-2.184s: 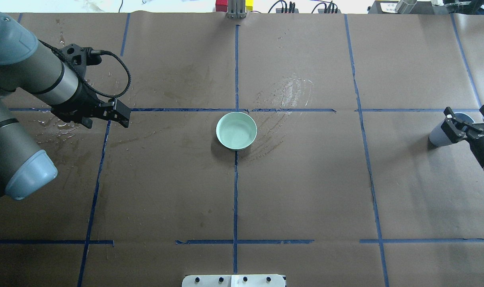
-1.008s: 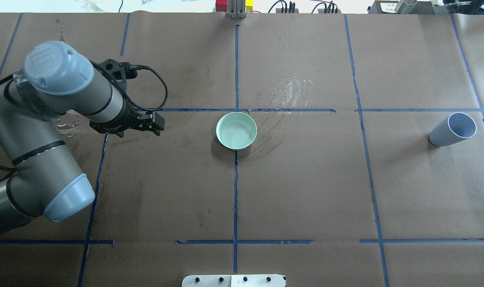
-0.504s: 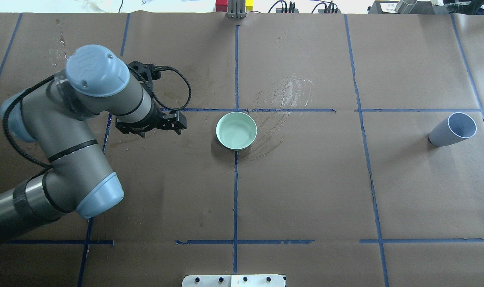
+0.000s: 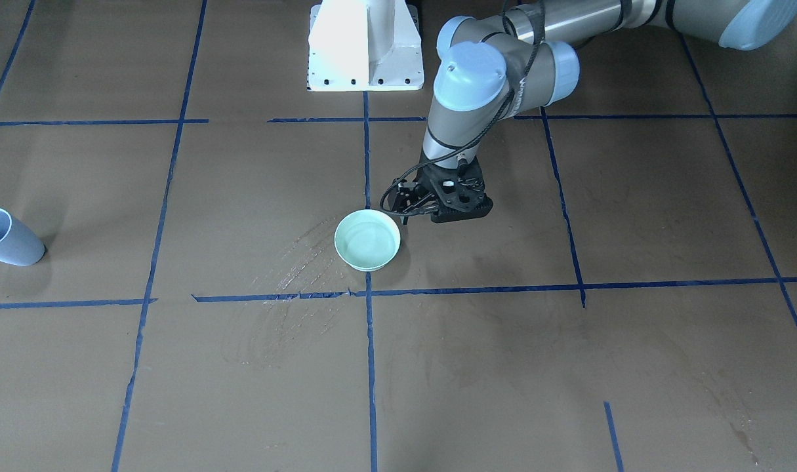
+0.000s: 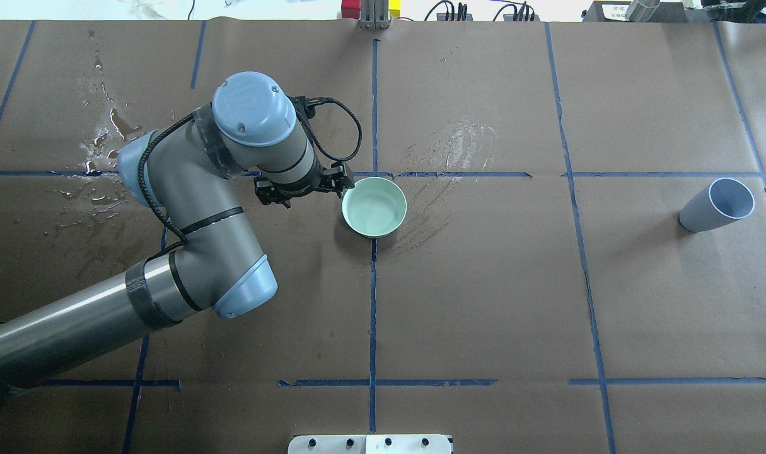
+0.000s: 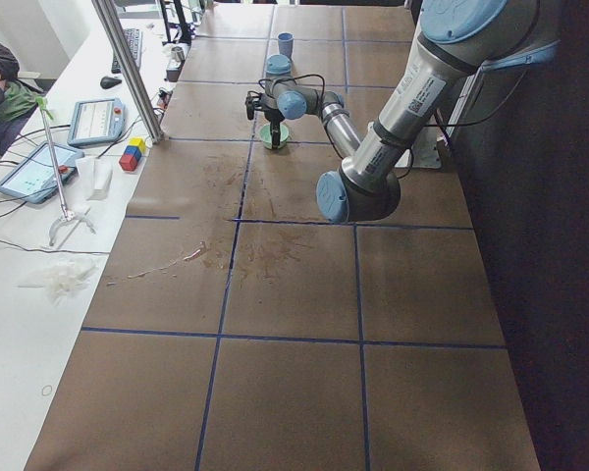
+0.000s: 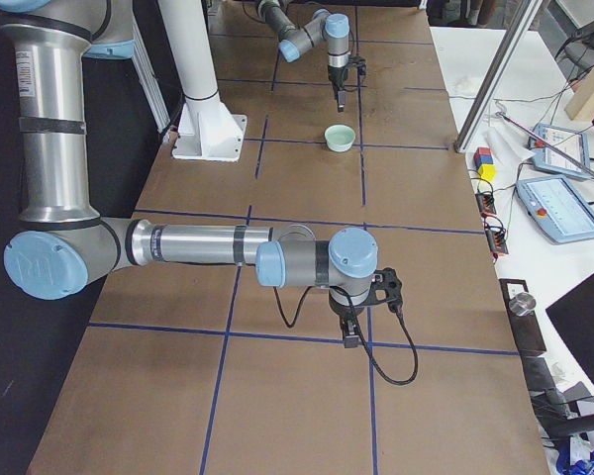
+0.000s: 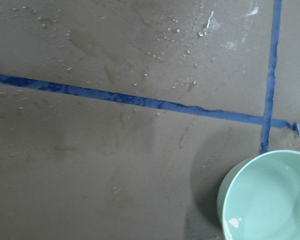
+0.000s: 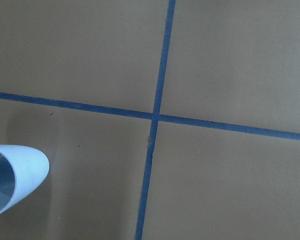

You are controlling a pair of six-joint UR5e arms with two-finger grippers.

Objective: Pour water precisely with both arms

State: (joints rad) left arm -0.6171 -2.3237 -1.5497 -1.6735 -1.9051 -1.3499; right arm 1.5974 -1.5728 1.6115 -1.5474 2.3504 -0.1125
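My left gripper grabs the bowl by its rim (image 4: 396, 224) (image 8: 227, 192) next, since the bowl's round opening spreads wide while its side is thin.
A mint-green bowl (image 5: 357, 195) (image 4: 365, 264) (image 8: 230, 185) stands at the table's middle, with a glint of liquid inside. My left arm (image 5: 187, 214) reaches over to it. The left gripper (image 5: 343, 181) (image 4: 401, 204) hangs open right at the bowl's left rim and holds nothing. A pale blue cup (image 5: 715, 205) (image 4: 4, 237) (image 9: 10, 180) stands alone at the far right. My right gripper (image 7: 348, 334) shows only in the exterior right view, pointing down at the paper beside the cup; I cannot tell if it is open or shut.
Wet patches (image 5: 99, 139) lie at the back left and dried streaks (image 5: 458, 145) behind the bowl. Blue tape lines cross the brown paper. The white pedestal (image 4: 365, 46) stands at the robot's edge. A side bench holds tablets and coloured blocks (image 6: 133, 154).
My left arm has swung right from the wet patch to the bowl's rim. The right gripper, earlier open around the cup, has pulled out of the overhead view and left the cup standing.
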